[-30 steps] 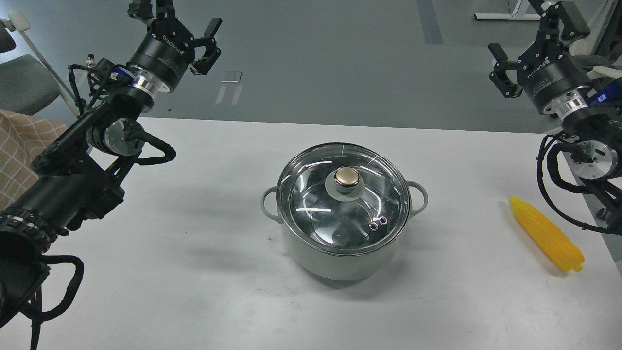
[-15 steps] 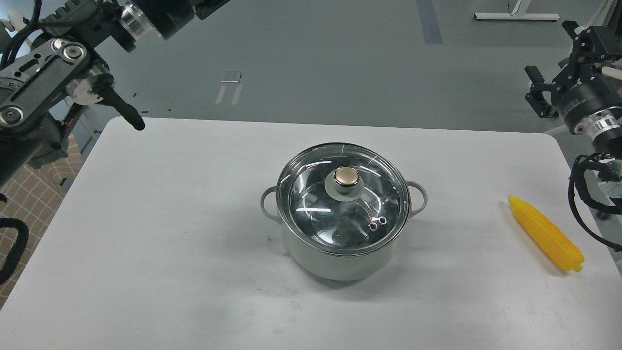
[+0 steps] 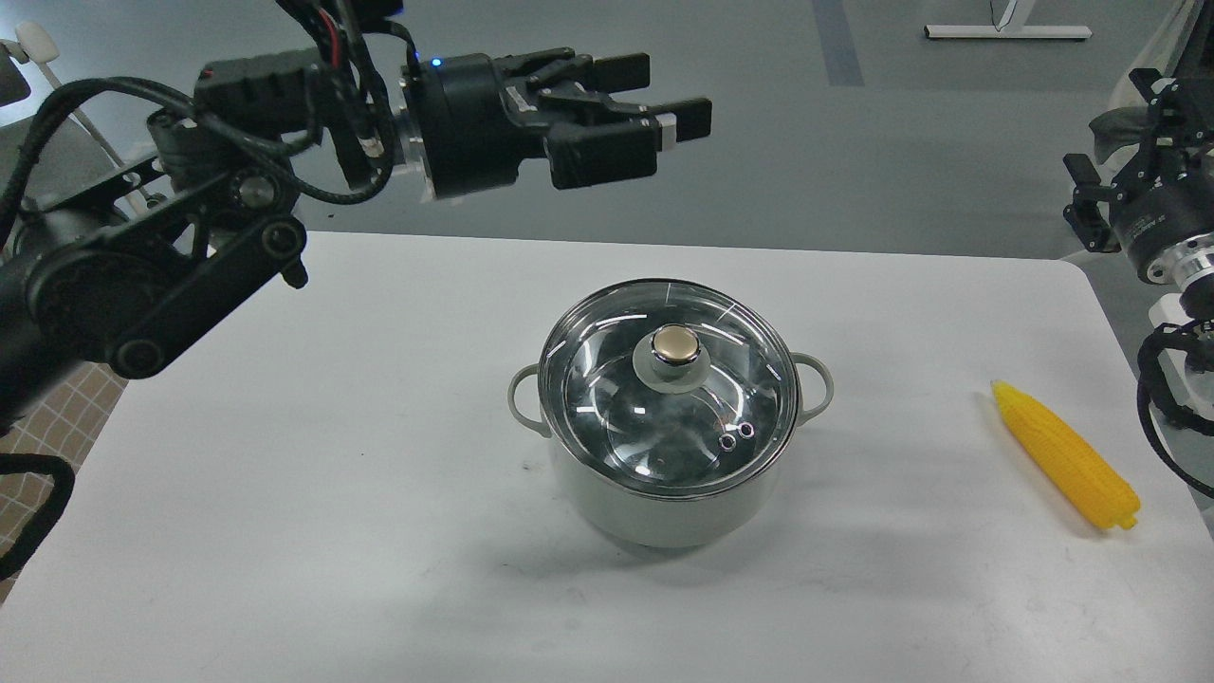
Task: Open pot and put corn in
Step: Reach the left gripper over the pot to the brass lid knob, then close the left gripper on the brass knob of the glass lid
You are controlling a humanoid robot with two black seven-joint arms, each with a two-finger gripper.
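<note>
The wide glass lid (image 3: 620, 423) covers the whole pot, and only its gold knob stands up narrow. I need to grab the gold knob (image 3: 676, 345) next with my left gripper.
The pale grey-green pot (image 3: 654, 503) stands at the middle of the white table (image 3: 313, 455), covered by a clear glass lid (image 3: 616, 398) with a gold knob (image 3: 676, 343). The yellow corn (image 3: 1067, 455) lies on the table at the right, pointed end away from me. My left gripper (image 3: 669, 95) is open and empty, held level and pointing right, well above and behind the lid. My right gripper (image 3: 1114, 142) is open and empty, raised at the far right edge, beyond the corn.
My left arm (image 3: 171, 275) crosses over the table's back left corner. A checked cloth (image 3: 57, 417) shows off the table's left edge. A grey floor lies beyond the table, with a white stand base (image 3: 1005, 32) at the top right.
My left gripper has swung in from the top left and now points right above the pot. My right gripper has drawn back to the right edge. Pot, lid and corn have not moved.
</note>
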